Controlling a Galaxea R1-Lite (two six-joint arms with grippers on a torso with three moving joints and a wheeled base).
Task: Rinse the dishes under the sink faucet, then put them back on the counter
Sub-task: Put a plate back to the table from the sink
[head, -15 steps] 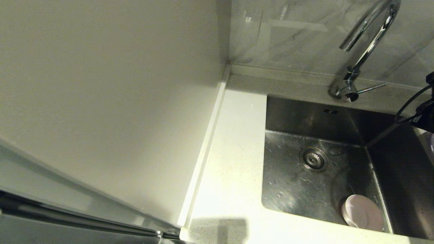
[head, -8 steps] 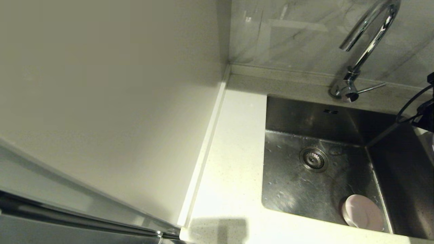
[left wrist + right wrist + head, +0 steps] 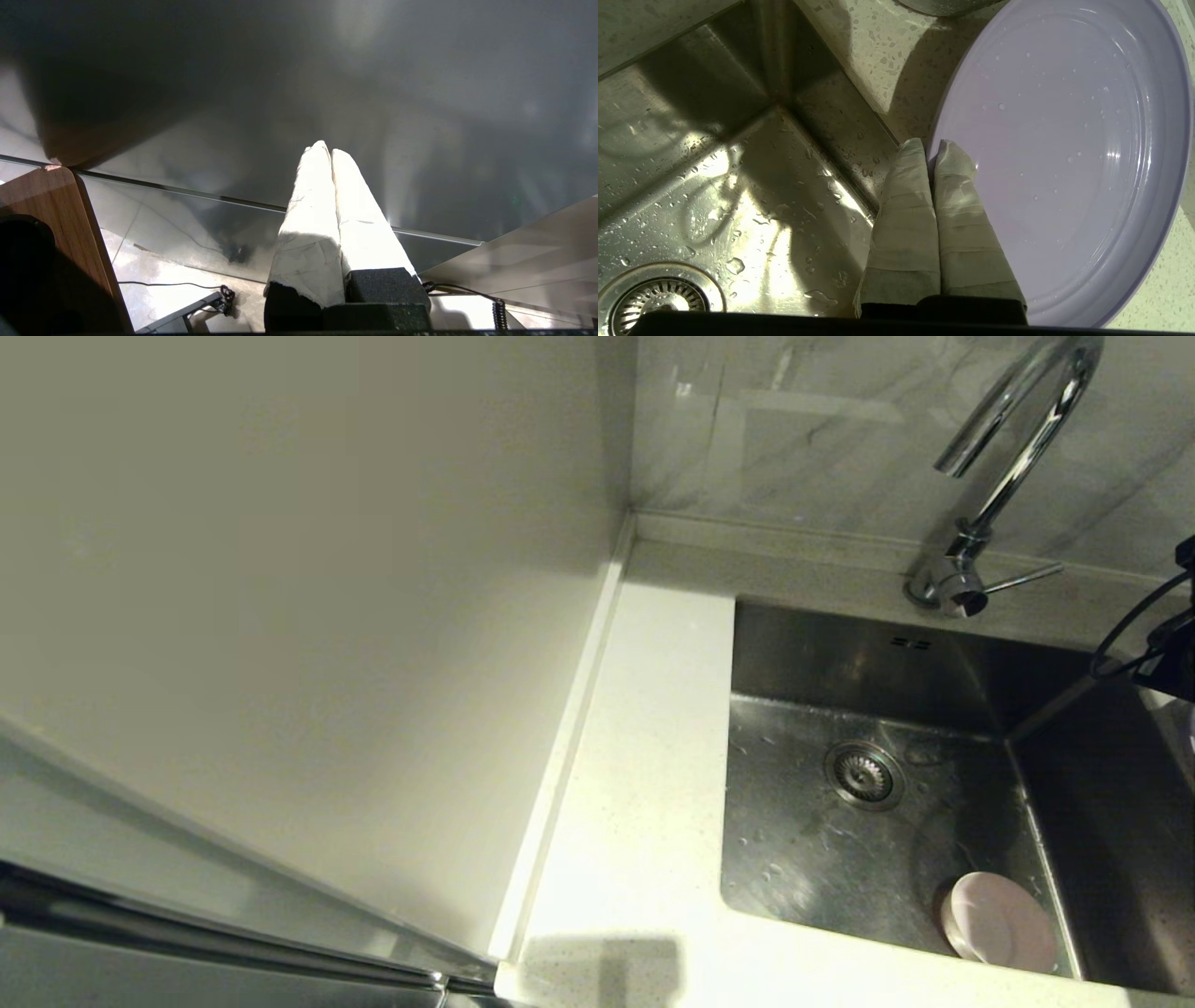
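The lavender plate's far rim meets the speckled counter outside the sink and the plate would settle there, so it is time to open my right gripper now.
My right gripper (image 3: pixel 930 148) is shut on the rim of the lavender plate (image 3: pixel 1064 154), one finger outside the edge and one over the wet inside. The plate hangs over the speckled counter (image 3: pixel 878 60) beside the sink's (image 3: pixel 714 186) right wall. In the head view only the right wrist and its cable (image 3: pixel 1167 649) show, at the right edge. A pale pink bowl (image 3: pixel 999 922) lies upside down in the sink's (image 3: pixel 822 840) near right corner. The chrome faucet (image 3: pixel 1013 448) arches over the basin from the back. My left gripper (image 3: pixel 325 149) is shut on nothing, parked away from the sink.
White counter (image 3: pixel 644 784) runs along the sink's left side up to a plain wall. The drain strainer (image 3: pixel 863 773) sits mid-basin amid water drops. A round grey rim (image 3: pixel 943 4) lies just beyond the plate. The faucet lever (image 3: pixel 1022 581) points right.
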